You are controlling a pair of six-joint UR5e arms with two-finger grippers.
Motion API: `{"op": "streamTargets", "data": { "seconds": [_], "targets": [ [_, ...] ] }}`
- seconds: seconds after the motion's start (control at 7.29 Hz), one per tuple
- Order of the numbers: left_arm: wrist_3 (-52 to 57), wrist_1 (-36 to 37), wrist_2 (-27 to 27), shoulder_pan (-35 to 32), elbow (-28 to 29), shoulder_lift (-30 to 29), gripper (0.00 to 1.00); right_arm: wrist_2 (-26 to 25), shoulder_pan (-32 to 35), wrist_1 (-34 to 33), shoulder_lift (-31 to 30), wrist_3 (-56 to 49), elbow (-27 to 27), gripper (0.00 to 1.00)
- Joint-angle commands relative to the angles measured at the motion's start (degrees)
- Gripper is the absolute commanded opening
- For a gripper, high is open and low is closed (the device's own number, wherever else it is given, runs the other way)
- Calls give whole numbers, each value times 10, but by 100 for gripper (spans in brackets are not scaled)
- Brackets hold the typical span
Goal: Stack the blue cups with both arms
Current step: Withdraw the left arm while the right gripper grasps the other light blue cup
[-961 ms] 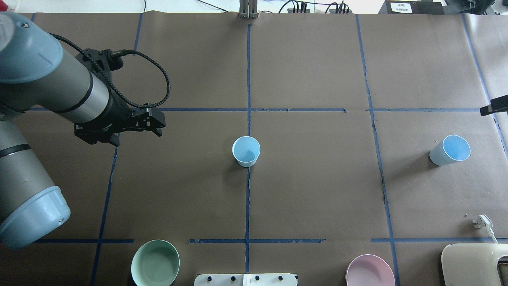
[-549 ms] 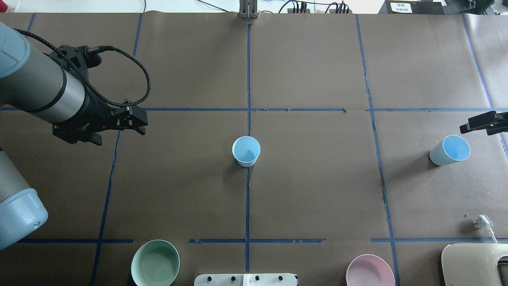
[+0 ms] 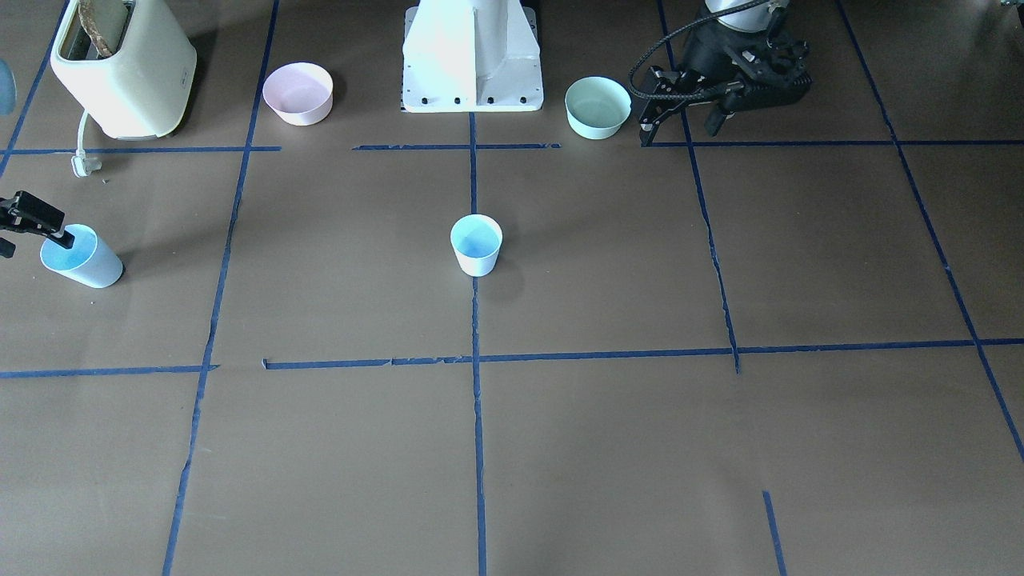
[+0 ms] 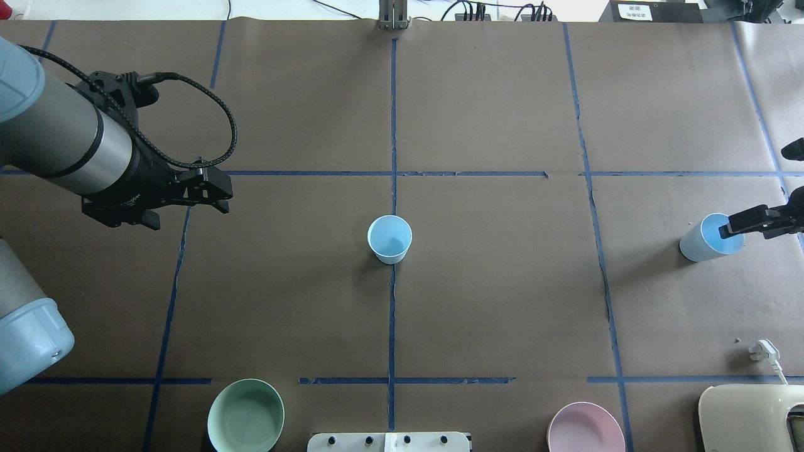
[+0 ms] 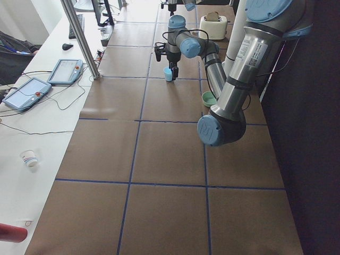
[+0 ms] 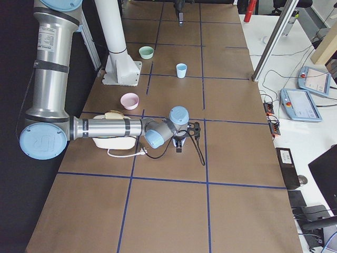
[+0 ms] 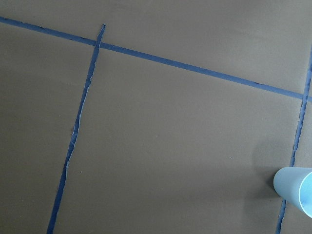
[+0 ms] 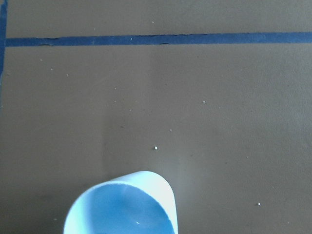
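Note:
I need to pick up the upright blue cup at my right gripper by its rim (image 3: 82, 229) next, to stack it into the other blue cup (image 3: 476, 242).
One blue cup (image 4: 389, 238) stands upright at the table's centre (image 3: 476, 244) and shows at the lower right of the left wrist view (image 7: 295, 190). The other blue cup (image 4: 706, 242) stands at the far right (image 3: 80, 258), and its mouth fills the bottom of the right wrist view (image 8: 122, 207). My right gripper (image 4: 752, 231) is open. One finger is over this cup's mouth and the other is outside its rim. My left gripper (image 4: 210, 194) is open and empty, hovering far left of the centre cup (image 3: 678, 132).
A mint-green bowl (image 4: 246, 415) and a pink bowl (image 4: 585, 428) sit on either side of the white pedestal (image 4: 389, 442) at the near edge. A cream toaster (image 4: 750, 417) and its white plug (image 4: 766, 351) are at the near right.
My right gripper came in from the right edge and moved over the right cup's mouth. My left arm drew back to the left, then stayed still. Neither cup moved.

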Motion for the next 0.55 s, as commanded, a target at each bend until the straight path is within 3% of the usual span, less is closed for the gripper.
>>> {"op": "streamTargets", "data": {
  "seconds": [0.0,0.27,0.41],
  "targets": [
    [0,0,0,0,0,0,100,-7,-9,-2,5,0,-17,100],
    [0,0,0,0,0,4,100,-16,-16,-1,7,0,-21,96],
    [0,0,0,0,1,4,100,-20,-16,-1,7,0,-21,57]
  ]
}}
